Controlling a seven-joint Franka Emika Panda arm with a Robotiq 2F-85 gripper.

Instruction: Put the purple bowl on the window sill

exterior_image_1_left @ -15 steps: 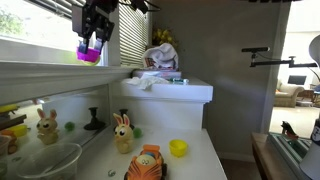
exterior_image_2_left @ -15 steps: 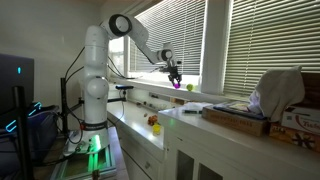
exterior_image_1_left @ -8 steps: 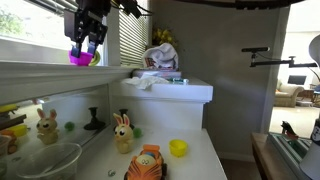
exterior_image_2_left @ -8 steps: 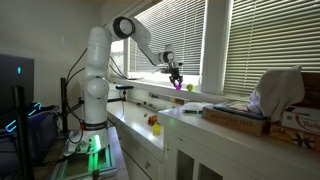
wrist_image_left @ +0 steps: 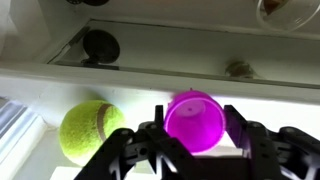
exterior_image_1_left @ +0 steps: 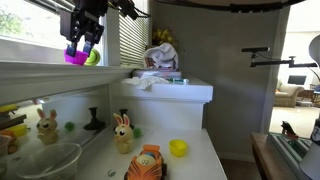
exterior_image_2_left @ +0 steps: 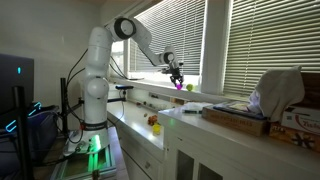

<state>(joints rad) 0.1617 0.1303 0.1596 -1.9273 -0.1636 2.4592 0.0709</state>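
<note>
My gripper is ready to release: the purple bowl's lower edge touches the window sill beside the green ball, so the bowl would rest there if I opened now.
My gripper (wrist_image_left: 196,128) is shut on the purple bowl (wrist_image_left: 193,120), its fingers pressing on both sides of it. In an exterior view the gripper (exterior_image_1_left: 78,52) holds the bowl (exterior_image_1_left: 75,57) just above the window sill (exterior_image_1_left: 60,72), in front of the slatted blinds. The other exterior view shows the bowl (exterior_image_2_left: 179,86) small and far off, at the gripper's tip above the sill (exterior_image_2_left: 190,95). In the wrist view the pale sill (wrist_image_left: 60,88) lies under the bowl. A green ball (wrist_image_left: 90,130) rests on the sill just left of the bowl; it also shows in an exterior view (exterior_image_1_left: 92,58).
Below the sill is a white counter (exterior_image_1_left: 200,150) with a small yellow bowl (exterior_image_1_left: 178,148), toy rabbits (exterior_image_1_left: 122,132), an orange toy (exterior_image_1_left: 146,162), a glass bowl (exterior_image_1_left: 45,160). A raised white box (exterior_image_1_left: 170,92) with cloth stands right of the sill.
My gripper has carried the purple bowl left along the sill and slightly down, ending next to the green ball. It has stayed shut on the bowl.
</note>
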